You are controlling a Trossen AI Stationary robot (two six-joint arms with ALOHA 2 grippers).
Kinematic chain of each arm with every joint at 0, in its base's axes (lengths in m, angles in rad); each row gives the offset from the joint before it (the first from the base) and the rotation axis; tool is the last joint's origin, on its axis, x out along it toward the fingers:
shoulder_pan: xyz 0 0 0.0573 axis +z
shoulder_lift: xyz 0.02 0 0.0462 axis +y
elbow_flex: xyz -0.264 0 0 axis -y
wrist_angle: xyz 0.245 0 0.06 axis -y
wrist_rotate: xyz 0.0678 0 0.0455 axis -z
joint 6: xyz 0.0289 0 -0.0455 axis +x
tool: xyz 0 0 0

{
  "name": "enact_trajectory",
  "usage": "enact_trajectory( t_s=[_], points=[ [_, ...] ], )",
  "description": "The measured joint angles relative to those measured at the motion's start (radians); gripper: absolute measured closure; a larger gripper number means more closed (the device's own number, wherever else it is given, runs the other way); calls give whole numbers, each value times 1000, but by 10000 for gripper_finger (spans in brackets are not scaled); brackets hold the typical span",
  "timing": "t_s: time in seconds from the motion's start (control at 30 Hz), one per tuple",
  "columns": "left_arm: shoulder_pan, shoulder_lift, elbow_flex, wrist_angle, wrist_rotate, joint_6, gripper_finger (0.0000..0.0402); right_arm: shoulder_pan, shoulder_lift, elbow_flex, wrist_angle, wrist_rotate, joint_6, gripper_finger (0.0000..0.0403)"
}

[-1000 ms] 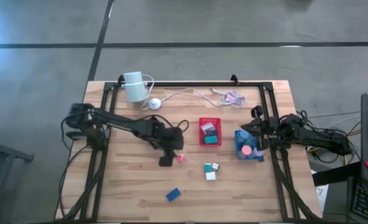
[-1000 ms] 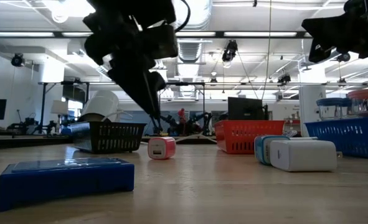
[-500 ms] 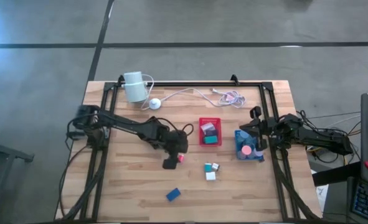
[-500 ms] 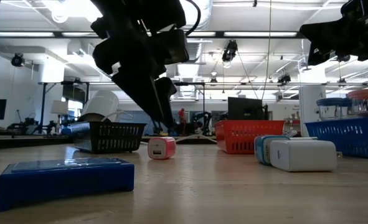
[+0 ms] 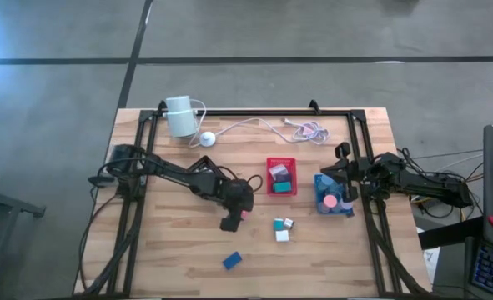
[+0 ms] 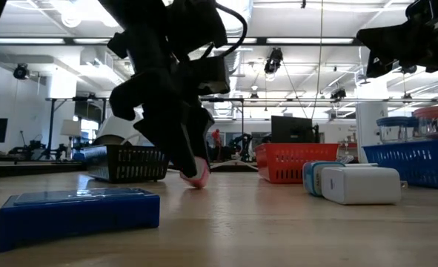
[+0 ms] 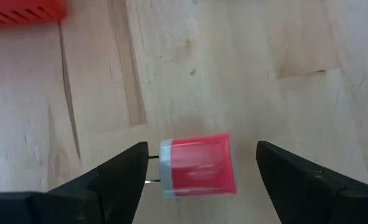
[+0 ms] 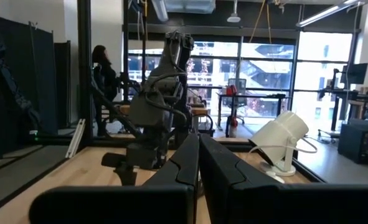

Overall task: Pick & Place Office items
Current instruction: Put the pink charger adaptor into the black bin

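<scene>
The left gripper has its fingers down beside both ends of the pink block, so it should close on the block now.
A pink block with a pale end lies on its side on the wooden table, just left of the middle. My left gripper slants down over it, open, one finger on each side of the block and apart from it; the low view shows that gripper low at the block. My right gripper is shut and raised at the right edge, holding nothing. A blue block and small white and teal blocks lie on the table nearer the front.
A red tray and a blue tray with pieces in them stand right of the middle. A black basket shows behind the left arm. A white cylinder with its cable sits at the far left. A black frame rail rings the table.
My left gripper has come down and moved toward the table's right and near edge, onto the pink block, and its fingers have opened wide around it. The block has stayed where it was.
</scene>
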Motion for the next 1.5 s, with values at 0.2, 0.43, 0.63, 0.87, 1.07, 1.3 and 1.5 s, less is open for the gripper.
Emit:
enact_trajectory(
  t_s=[0.2,0.43,0.63,0.87,1.07,1.3,1.5],
  points=[
    [-1,4,0,-3,0,-2,101,0,0,0,0,0,0,394],
    [-1,4,0,-13,-16,-2,127,0,0,0,0,0,-4,394],
    [-2,3,1,-17,-18,-3,210,0,0,0,0,0,-2,394],
    [-4,-12,0,-30,-18,-2,248,0,0,0,0,0,-2,394],
    [-3,-153,-6,8,-1,50,248,0,0,0,0,-1,-2,394],
    [41,-469,-139,171,88,46,248,0,-1,0,-2,-1,-2,394],
    [106,-796,-392,240,2,-67,248,0,0,0,-4,-1,-5,394]
  ],
)
